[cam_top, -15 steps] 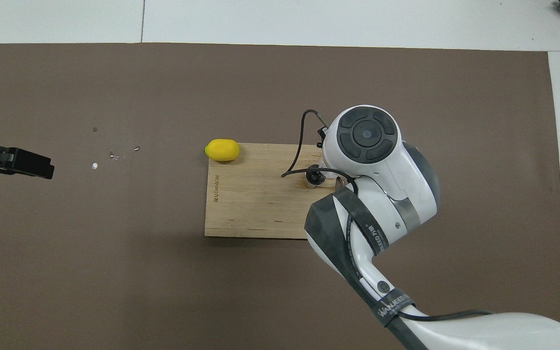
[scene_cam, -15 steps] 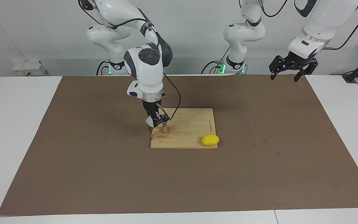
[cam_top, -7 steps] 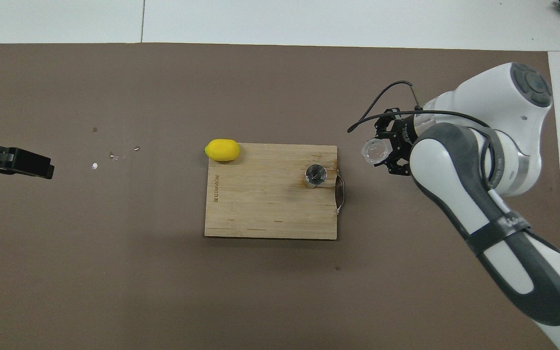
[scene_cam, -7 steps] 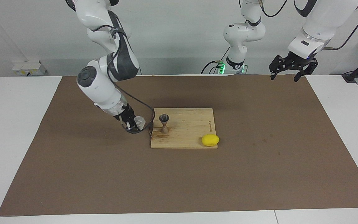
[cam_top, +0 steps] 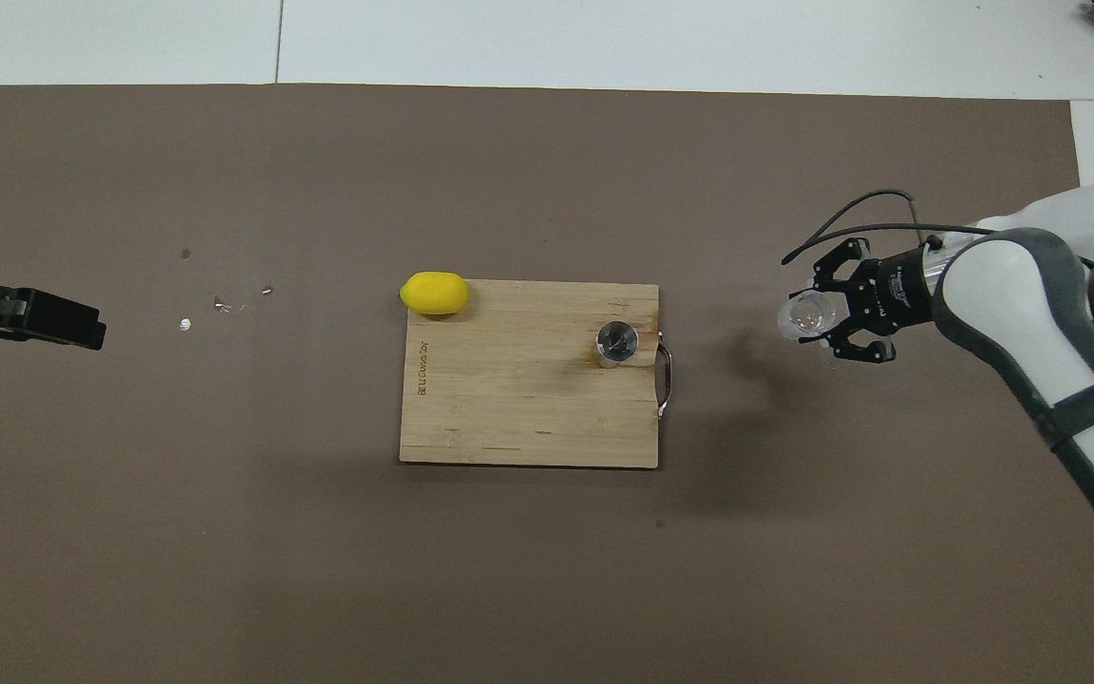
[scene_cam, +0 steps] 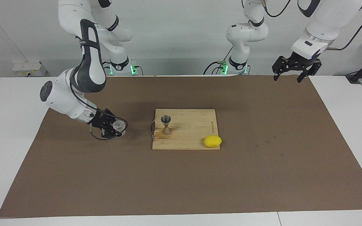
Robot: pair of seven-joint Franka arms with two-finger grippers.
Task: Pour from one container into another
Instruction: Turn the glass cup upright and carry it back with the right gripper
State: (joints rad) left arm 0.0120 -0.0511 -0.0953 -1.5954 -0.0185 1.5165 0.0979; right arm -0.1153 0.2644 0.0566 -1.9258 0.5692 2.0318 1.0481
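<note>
The clear cup hangs above the brown mat with its shadow apart and would drop if released. My right gripper should first lower it about 8 cm and move it about 9 cm away from the cutting board, then let go.
The small clear cup (scene_cam: 118,126) (cam_top: 804,315) lies tilted in my right gripper (scene_cam: 114,128) (cam_top: 832,319), which is shut on it, low over the brown mat toward the right arm's end of the table, apart from the board. The silvery hourglass jigger (scene_cam: 166,124) (cam_top: 617,343) stands upright on the wooden cutting board (scene_cam: 190,135) (cam_top: 509,399), near the board's handle end. My left gripper (scene_cam: 296,72) (cam_top: 82,332) hangs open and waits over the mat, near the middle of its edge at the left arm's end.
A yellow lemon (scene_cam: 212,141) (cam_top: 434,293) rests at the board's corner farthest from the robots. A metal handle (scene_cam: 151,128) (cam_top: 666,380) sticks out of the board's end. The brown mat (scene_cam: 181,188) covers most of the white table.
My right arm has swung away from the jigger toward its own end of the table, carrying the clear cup off the board and lower over the mat. The left arm has stayed still.
</note>
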